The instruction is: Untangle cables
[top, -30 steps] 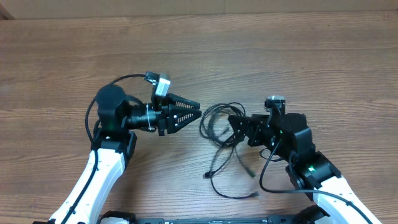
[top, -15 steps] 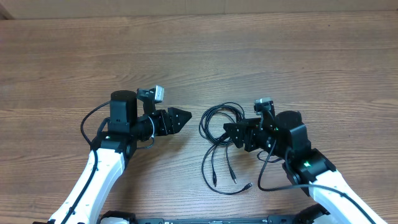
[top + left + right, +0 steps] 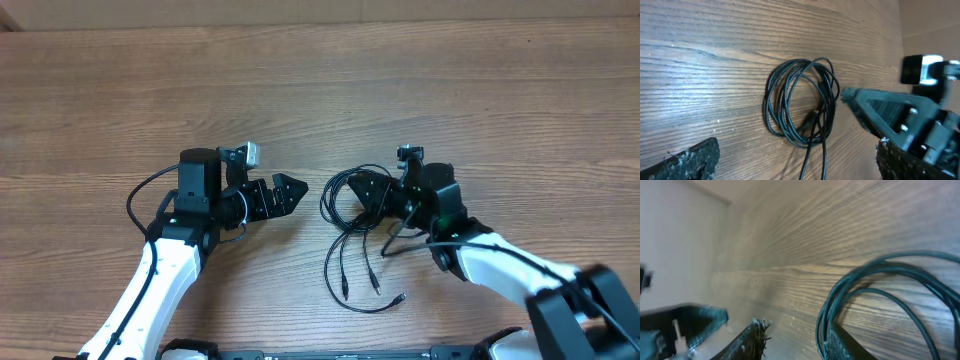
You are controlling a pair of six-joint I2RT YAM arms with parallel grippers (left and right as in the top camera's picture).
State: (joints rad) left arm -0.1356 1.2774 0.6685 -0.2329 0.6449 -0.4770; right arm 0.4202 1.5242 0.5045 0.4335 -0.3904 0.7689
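The left gripper grabs the coil's looped parts on the side facing this gripper next, leaving the cables' loose ends free to untangle the cables.
The cables (image 3: 350, 196) lie on the wooden table as one small black coil, and several loose ends (image 3: 372, 284) trail toward the front edge. In the left wrist view the coil (image 3: 790, 102) sits just ahead of my left gripper (image 3: 795, 152), which is open wide and holds nothing. The left gripper (image 3: 288, 194) stays a little to the left of the coil. My right gripper (image 3: 373, 192) reaches onto the coil's right side. In the right wrist view its jaws stand apart, with coil strands (image 3: 826, 311) lying against the inside of one finger (image 3: 842, 344); the right gripper (image 3: 792, 334) has not pinched them.
Thicker black wires (image 3: 140, 195) loop beside the left arm's wrist. The right arm's forearm (image 3: 500, 262) crosses the front right of the table. Bare wood (image 3: 320, 90) stretches behind both grippers.
My left gripper drew back to the left and opened wide. My right gripper slid left onto the coil while its jaws narrowed. The loose cable ends shifted and now lie straighter.
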